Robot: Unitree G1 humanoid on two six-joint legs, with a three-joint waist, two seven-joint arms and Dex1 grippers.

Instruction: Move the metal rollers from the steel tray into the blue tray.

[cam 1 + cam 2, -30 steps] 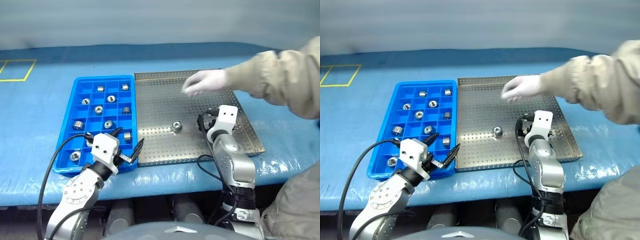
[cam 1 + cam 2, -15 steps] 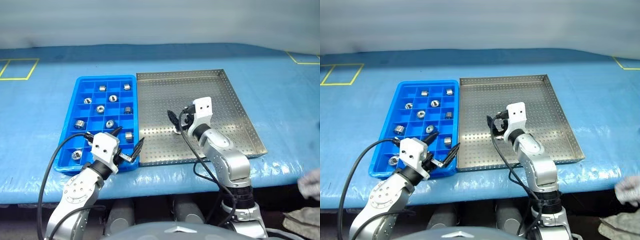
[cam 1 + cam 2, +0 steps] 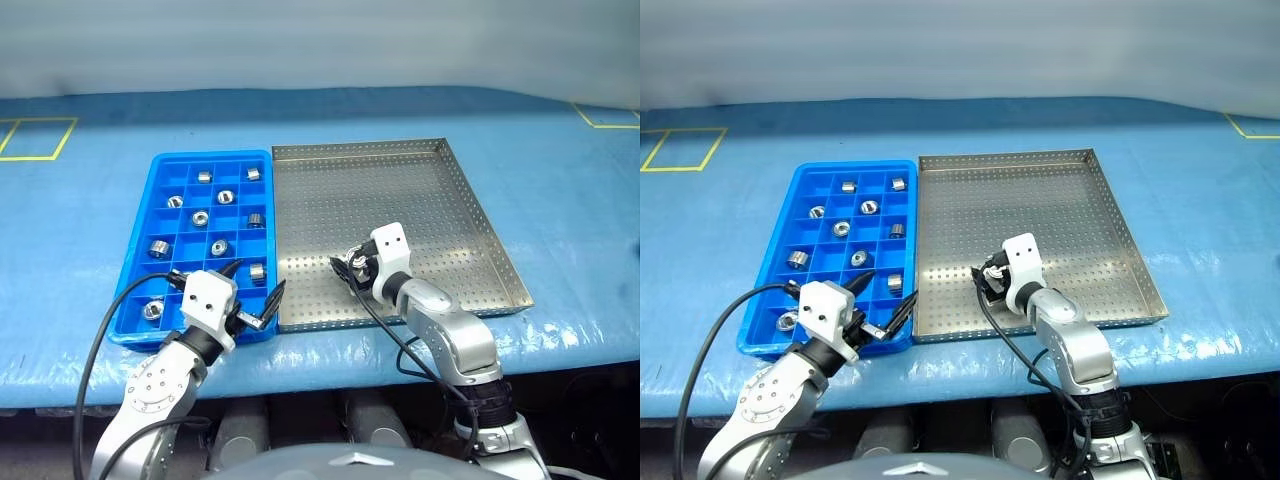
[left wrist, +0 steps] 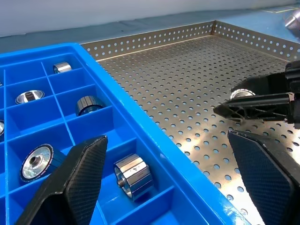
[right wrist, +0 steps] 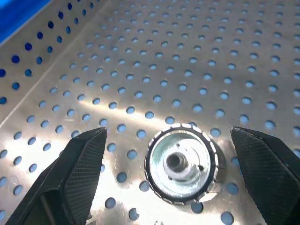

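Note:
The right gripper should close on the roller now, as its fingers are beside the metal roller's ridged rim (image 3: 360, 265), low over the steel tray's perforated bottom. Closing now would hold the roller.
The steel tray (image 3: 420, 190) holds one metal roller (image 5: 182, 164), lying flat on the perforated floor. My right gripper (image 5: 168, 133) is open and low over the tray, one finger on each side of that roller and neither touching it. From the head it sits left of the tray's centre and slightly toward the front. The blue tray (image 3: 165, 162) lies left of the steel tray, with several rollers (image 3: 218, 247) in its compartments. My left gripper (image 3: 262, 274) hangs open and empty over the blue tray's front right corner. One roller (image 4: 133, 176) lies just below it.
Both trays rest on a blue table cover (image 3: 560, 170) with yellow tape marks at the far left (image 3: 40, 140) and far right (image 3: 600, 115). Black cables (image 3: 95, 350) run along both arms.
The person's arm and gloved hand over the steel tray have withdrawn out of view. My right gripper has swung left and down to straddle the roller. The left gripper stayed put.

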